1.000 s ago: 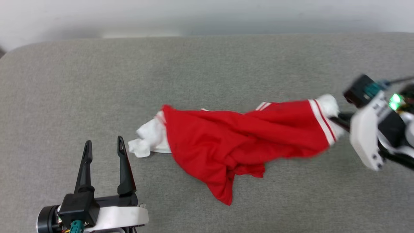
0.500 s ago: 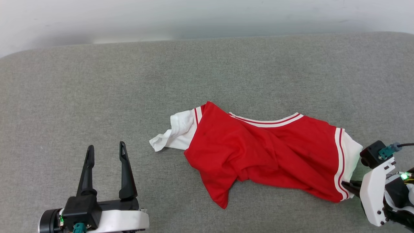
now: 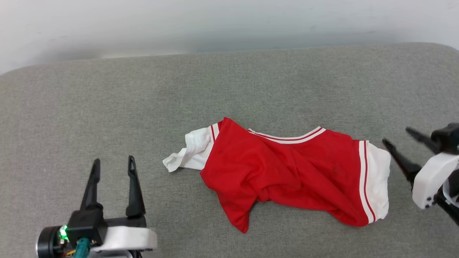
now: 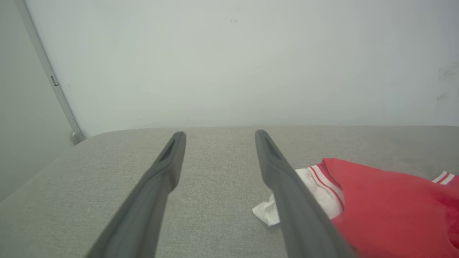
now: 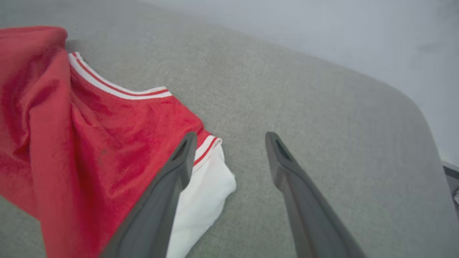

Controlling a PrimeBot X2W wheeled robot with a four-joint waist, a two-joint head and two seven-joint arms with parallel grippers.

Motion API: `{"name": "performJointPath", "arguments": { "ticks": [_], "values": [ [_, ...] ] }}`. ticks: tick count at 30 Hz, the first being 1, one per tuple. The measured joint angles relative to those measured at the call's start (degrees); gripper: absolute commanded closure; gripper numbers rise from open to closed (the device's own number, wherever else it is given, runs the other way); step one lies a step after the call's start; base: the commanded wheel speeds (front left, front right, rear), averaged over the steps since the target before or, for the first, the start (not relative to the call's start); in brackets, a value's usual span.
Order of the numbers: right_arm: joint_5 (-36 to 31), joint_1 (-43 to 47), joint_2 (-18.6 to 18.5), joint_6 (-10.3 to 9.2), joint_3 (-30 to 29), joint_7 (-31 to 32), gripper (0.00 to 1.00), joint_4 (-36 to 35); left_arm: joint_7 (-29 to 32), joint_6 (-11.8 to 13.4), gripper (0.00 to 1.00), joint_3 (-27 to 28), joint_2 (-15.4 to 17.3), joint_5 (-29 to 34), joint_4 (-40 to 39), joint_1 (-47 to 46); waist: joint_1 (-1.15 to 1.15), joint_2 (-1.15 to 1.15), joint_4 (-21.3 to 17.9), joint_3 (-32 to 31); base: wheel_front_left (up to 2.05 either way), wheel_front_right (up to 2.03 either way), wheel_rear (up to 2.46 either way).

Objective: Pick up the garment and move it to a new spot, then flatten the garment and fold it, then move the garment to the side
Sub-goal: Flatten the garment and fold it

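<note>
The garment needs to be picked up, so my left gripper should next grab the edge of the garment's white sleeve [image 3: 170, 163], where a twisted fold [image 3: 182, 154] stands up while the body of the garment lies slack.
The garment [image 3: 287, 175] is a red shirt with white sleeves and striped trim, lying crumpled on the grey padded surface [image 3: 179, 93]. One white sleeve points left, the other lies at its right end. My right gripper [image 3: 397, 137] stands open just right of that right sleeve, holding nothing. In the right wrist view the garment [image 5: 89, 143] lies left of the spread right gripper [image 5: 231, 135]. My left gripper [image 3: 113, 161] is open at the lower left, apart from the cloth. The left wrist view has the garment [image 4: 376, 204] to the right of the left gripper [image 4: 218, 133].
A pale wall [image 3: 229, 25] runs behind the grey surface's far edge. The surface's rounded corner [image 5: 412, 104] is near the right gripper. Bare grey fabric spreads to the left and behind the garment.
My right gripper lowered the lifted garment onto the surface, then opened and let go of the right sleeve, drawing slightly away to the right. The left gripper stayed open in place.
</note>
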Motion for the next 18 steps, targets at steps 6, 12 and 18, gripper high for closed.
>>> {"name": "performJointPath", "arguments": {
  "ticks": [6,12,18],
  "values": [
    [-14.43,4.98,7.59,-0.01,-18.36,-8.29,0.0,-4.89,0.0,-2.97,0.0,2.26,2.87,-0.78,3.68,-5.41,0.0,0.0,-0.83,-0.16,0.0,0.0,0.0],
    [-28.26,14.01,19.78,-0.01,-35.2,-10.98,0.0,-16.15,2.6,-7.64,0.0,2.16,7.36,-1.82,8.37,-12.59,0.0,0.0,-1.36,0.31,0.0,0.0,0.0],
    [-36.52,21.08,28.38,-0.01,-41.54,-11.45,0.0,-25.09,16.84,-12.71,0.0,-0.96,13.14,-2.45,11.07,-22.16,0.0,0.0,-1.98,1.49,0.0,0.0,0.0]
  ]
}}
